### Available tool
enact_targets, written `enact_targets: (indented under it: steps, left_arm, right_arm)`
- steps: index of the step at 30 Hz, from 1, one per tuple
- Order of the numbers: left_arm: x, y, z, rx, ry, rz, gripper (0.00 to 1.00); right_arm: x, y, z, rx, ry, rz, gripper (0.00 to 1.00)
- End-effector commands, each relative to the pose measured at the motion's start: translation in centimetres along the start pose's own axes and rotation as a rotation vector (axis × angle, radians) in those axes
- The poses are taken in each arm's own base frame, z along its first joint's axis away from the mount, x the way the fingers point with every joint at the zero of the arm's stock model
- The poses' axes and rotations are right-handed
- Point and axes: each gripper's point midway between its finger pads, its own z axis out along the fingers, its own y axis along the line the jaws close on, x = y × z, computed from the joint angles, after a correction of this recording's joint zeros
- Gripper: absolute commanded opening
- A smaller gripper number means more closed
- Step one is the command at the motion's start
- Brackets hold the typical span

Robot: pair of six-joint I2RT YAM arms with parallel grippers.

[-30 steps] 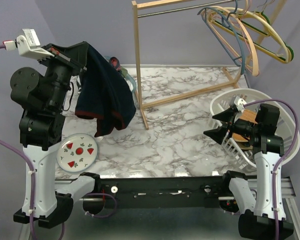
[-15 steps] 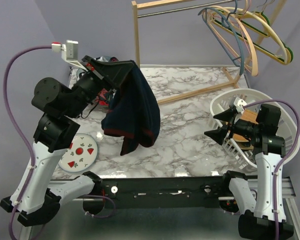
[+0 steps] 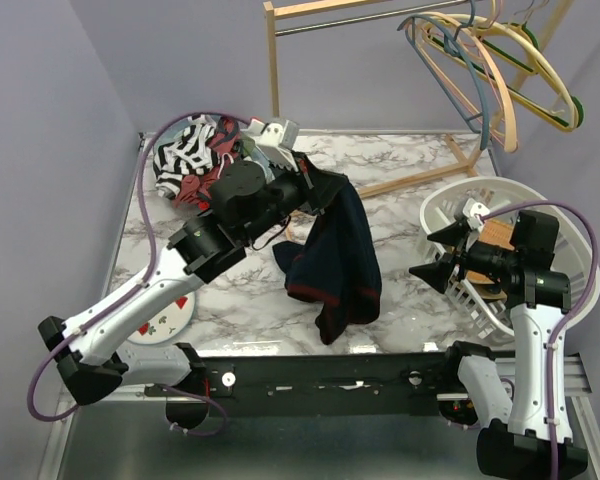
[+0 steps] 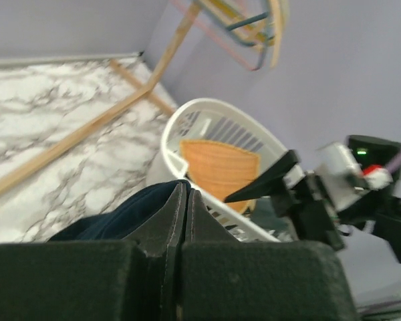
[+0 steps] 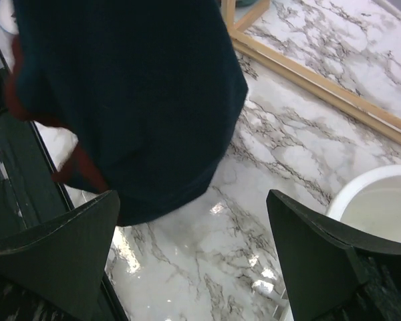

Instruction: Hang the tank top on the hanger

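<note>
My right gripper grabs the tank top by its hanging maroon-trimmed edge (image 5: 89, 171) next, so both grippers get to spread it for the hanger.
The dark navy tank top (image 3: 335, 255) with maroon trim hangs bunched from my left gripper (image 3: 323, 190) above the middle of the table. In the left wrist view the left gripper (image 4: 186, 195) is shut on a fold of the navy cloth (image 4: 117, 217). My right gripper (image 3: 432, 254) is open and empty, just right of the hanging cloth, in front of the basket. In the right wrist view the tank top (image 5: 127, 87) fills the upper left, beyond the spread right gripper (image 5: 194, 231). The grey-blue hanger (image 3: 450, 62) hangs on the rack rod at the top right, among other hangers.
A wooden rack (image 3: 275, 100) stands at the back. Beige and green hangers (image 3: 540, 75) hang beside the grey-blue one. A white basket (image 3: 500, 186) sits at the right. A striped and red clothes pile (image 3: 185, 160) lies back left. A strawberry plate (image 3: 172, 318) lies front left.
My left arm has swung the tank top from the far left to the middle of the table and lower, toward the right gripper. The right arm has not moved.
</note>
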Motion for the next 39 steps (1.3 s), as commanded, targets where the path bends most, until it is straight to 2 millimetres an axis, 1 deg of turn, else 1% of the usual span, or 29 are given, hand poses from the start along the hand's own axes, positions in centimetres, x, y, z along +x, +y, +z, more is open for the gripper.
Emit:
enact_targets:
  steps: [1, 2, 3, 4, 5, 6, 7, 8, 9, 11, 12, 13, 15, 16, 18, 19, 21, 23, 25, 26, 28, 29, 30, 31, 32, 33, 34, 36, 39]
  left_arm:
    - [2.6, 4.7, 2.5, -0.165, -0.043, -0.023, 0.0]
    - [4.5, 6.6, 2.9, -0.226, -0.018, -0.017, 0.0]
    - [5.5, 7.9, 3.1, -0.261, -0.004, -0.011, 0.0]
    - [7.0, 9.4, 3.6, -0.302, 0.025, 0.006, 0.04]
    - [8.7, 11.4, 3.6, -0.356, 0.054, 0.019, 0.11]
    - [9.9, 12.6, 3.6, -0.381, 0.079, 0.02, 0.3]
    - [10.9, 14.7, 3.6, -0.425, 0.107, 0.022, 0.38]
    - [12.4, 16.0, 3.3, -0.45, 0.144, 0.022, 0.46]
    - [13.3, 16.7, 3.1, -0.452, 0.177, 0.008, 0.61]
    - [14.3, 18.1, 2.3, -0.466, 0.224, 0.006, 0.72]
    - [14.6, 18.0, 2.1, -0.454, 0.242, 0.01, 0.83]
    - [14.3, 17.7, 1.4, -0.437, 0.254, 0.044, 0.86]
    - [14.2, 17.5, 0.5, -0.428, 0.268, 0.067, 0.93]
    - [13.7, 16.9, -0.4, -0.4, 0.271, 0.097, 0.95]
    - [13.7, 16.9, -1.7, -0.408, 0.287, 0.118, 0.97]
    - [13.5, 16.9, -2.9, -0.42, 0.302, 0.129, 0.97]
    - [13.8, 17.3, -4.3, -0.445, 0.329, 0.147, 0.98]
    - [14.7, 17.9, -6.2, -0.482, 0.363, 0.133, 0.97]
    - [15.3, 18.1, -7.3, -0.497, 0.367, 0.101, 0.97]
    - [16.7, 18.7, -8.1, -0.509, 0.397, 0.083, 0.97]
    - [17.7, 18.9, -8.7, -0.518, 0.387, 0.02, 0.97]
    - [19.2, 19.7, -9.4, -0.532, 0.412, 0.001, 0.97]
    - [19.9, 19.7, -9.5, -0.536, 0.409, -0.044, 0.97]
    - [20.0, 19.6, -9.6, -0.527, 0.391, -0.067, 0.97]
    - [21.3, 20.3, -10.2, -0.545, 0.407, -0.088, 0.97]
    - [21.7, 20.4, -10.4, -0.546, 0.408, -0.108, 0.97]
    - [21.8, 20.3, -10.3, -0.546, 0.389, -0.141, 0.97]
    - [23.1, 21.1, -10.9, -0.569, 0.403, -0.162, 0.97]
    - [24.2, 21.8, -11.4, -0.592, 0.418, -0.181, 0.97]
  right_arm:
    - [1.6, 0.2, 0.3, -0.028, 0.04, -0.013, 1.0]
    - [2.1, 0.3, 0.5, -0.039, 0.045, -0.006, 1.0]
    - [2.5, 0.3, 0.7, -0.054, 0.056, 0.006, 1.0]
    - [2.9, 0.3, 0.8, -0.064, 0.063, -0.01, 1.0]
    - [3.3, 0.6, 1.2, -0.089, 0.079, -0.015, 1.0]
    - [4.2, 0.7, 1.6, -0.114, 0.104, 0.003, 1.0]
    - [4.7, 0.8, 1.9, -0.127, 0.125, -0.012, 1.0]
    - [5.8, 1.2, 2.6, -0.152, 0.183, -0.035, 1.0]
    - [6.9, 1.2, 3.2, -0.159, 0.215, -0.053, 1.0]
    - [8.9, 1.8, 4.3, -0.185, 0.304, -0.102, 1.0]
    - [9.3, 1.6, 4.9, -0.185, 0.314, -0.132, 1.0]
    - [10.4, 1.9, 5.3, -0.205, 0.341, -0.137, 1.0]
    - [11.2, 2.5, 6.0, -0.245, 0.373, -0.184, 1.0]
    - [11.5, 2.8, 6.3, -0.262, 0.383, -0.203, 1.0]
    - [11.7, 3.9, 6.8, -0.315, 0.389, -0.25, 1.0]
    - [11.5, 4.4, 6.9, -0.338, 0.379, -0.282, 1.0]
    - [9.9, 6.4, 7.1, -0.403, 0.303, -0.351, 0.99]
    - [8.6, 8.3, 7.4, -0.471, 0.244, -0.367, 0.99]
    - [7.9, 9.3, 7.9, -0.51, 0.228, -0.337, 0.98]
    - [8.0, 10.2, 8.2, -0.544, 0.229, -0.338, 0.98]
    - [9.3, 10.8, 9.3, -0.572, 0.271, -0.322, 0.97]
    - [10.5, 11.4, 9.7, -0.582, 0.314, -0.343, 0.97]
    - [10.9, 11.3, 10.5, -0.571, 0.323, -0.367, 0.96]
    - [12.5, 11.6, 10.8, -0.579, 0.372, -0.358, 0.96]
    - [13.3, 11.7, 11.2, -0.567, 0.405, -0.383, 0.95]
    - [13.4, 11.6, 11.9, -0.549, 0.401, -0.399, 0.95]
    - [14.4, 11.6, 12.3, -0.548, 0.437, -0.387, 0.92]
    - [15.1, 11.4, 13.2, -0.51, 0.48, -0.39, 0.88]
    - [17.0, 11.1, 13.9, -0.479, 0.575, -0.372, 0.77]
